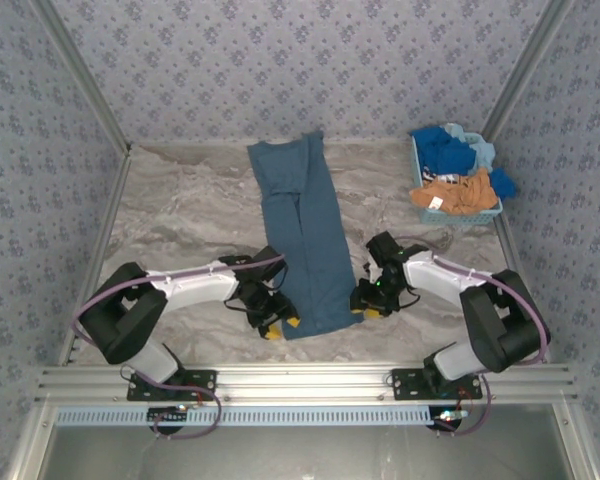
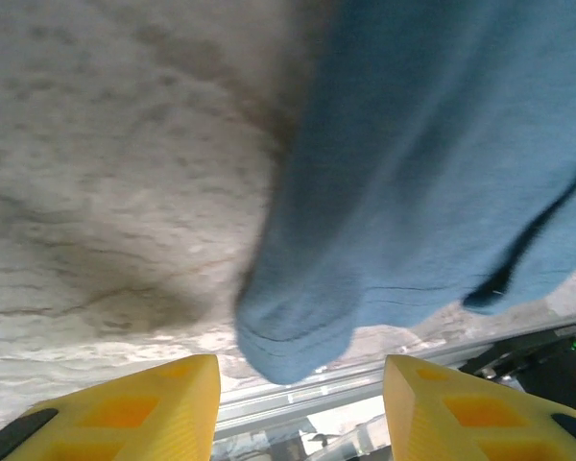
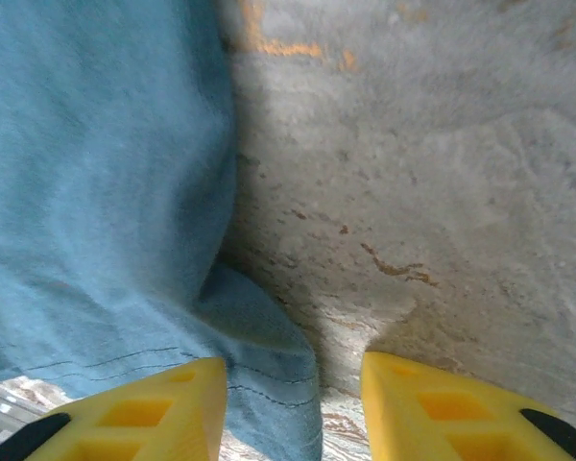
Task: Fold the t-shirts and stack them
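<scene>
My left gripper grabs the slate-blue t-shirt's rounded hem corner (image 1: 289, 333) (image 2: 292, 351) next, opposite my right gripper's corner, so the hem folds over evenly.
A dusty slate-blue t-shirt (image 1: 305, 230) lies on the marble table as a long narrow strip running from the back toward the near edge. My left gripper (image 1: 280, 325) sits low at its near left corner. In the left wrist view that gripper (image 2: 302, 403) is open, with the rounded hem corner of the t-shirt (image 2: 298, 327) hanging just ahead of the gap. My right gripper (image 1: 365, 305) is at the near right corner. In the right wrist view it (image 3: 293, 408) stands open, and the stitched hem of the t-shirt (image 3: 269, 375) lies between its yellow fingers (image 3: 154, 413).
A light-blue plastic basket (image 1: 460, 216) at the back right holds a bright blue t-shirt (image 1: 442, 148), a light blue one (image 1: 480, 152) and an orange-brown one (image 1: 450, 192). The aluminium frame rail (image 1: 300, 380) runs along the near edge, close to both grippers.
</scene>
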You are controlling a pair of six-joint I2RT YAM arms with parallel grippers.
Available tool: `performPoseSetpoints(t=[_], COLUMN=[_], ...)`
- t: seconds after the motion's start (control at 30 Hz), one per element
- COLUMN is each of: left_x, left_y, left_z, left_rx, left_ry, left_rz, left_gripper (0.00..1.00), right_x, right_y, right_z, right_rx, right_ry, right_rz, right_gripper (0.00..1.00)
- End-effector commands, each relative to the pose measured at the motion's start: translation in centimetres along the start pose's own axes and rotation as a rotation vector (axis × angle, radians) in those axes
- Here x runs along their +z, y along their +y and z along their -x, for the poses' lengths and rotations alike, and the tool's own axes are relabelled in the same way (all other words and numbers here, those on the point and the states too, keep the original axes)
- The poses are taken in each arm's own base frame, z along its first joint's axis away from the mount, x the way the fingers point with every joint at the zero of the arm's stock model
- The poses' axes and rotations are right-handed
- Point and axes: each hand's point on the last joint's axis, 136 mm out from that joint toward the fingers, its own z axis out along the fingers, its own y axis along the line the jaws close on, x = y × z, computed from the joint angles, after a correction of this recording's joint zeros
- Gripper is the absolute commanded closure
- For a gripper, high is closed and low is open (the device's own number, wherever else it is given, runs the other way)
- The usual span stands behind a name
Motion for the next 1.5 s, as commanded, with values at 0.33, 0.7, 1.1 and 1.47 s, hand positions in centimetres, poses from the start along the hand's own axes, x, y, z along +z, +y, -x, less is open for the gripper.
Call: performPoseSetpoints(t=[0.33,0.7,1.1,1.47], left_x=[1.9,-1.8,-5.6,-13.7], left_y=[-0.4,6.9,3.9,-1.9], left_z=[0.8,-1.8,-0.7,5.4], left_rx=[-0.123,-0.078,-0.041,-0.074], left_ry=[-0.038,-0.095,-0.240,-0.453], left_rz=[0.011,0.164,0.010,-0.197], left_gripper=[0.67,1.00,1.00,1.00], right_x=[1.1,-0.4,-2.7,-7.8], right_y=[1.2,2.5,5.9,8.9], right_z=[-1.6,-6.7,-5.7,2.3], right_rx=[0.057,0.114,0.150,0.174], right_ry=[0.050,0.168,0.115,-0.089], right_rz=[0.016,0.013,0.078,0.106], right_gripper=[0.94,1.00,1.00,1.00])
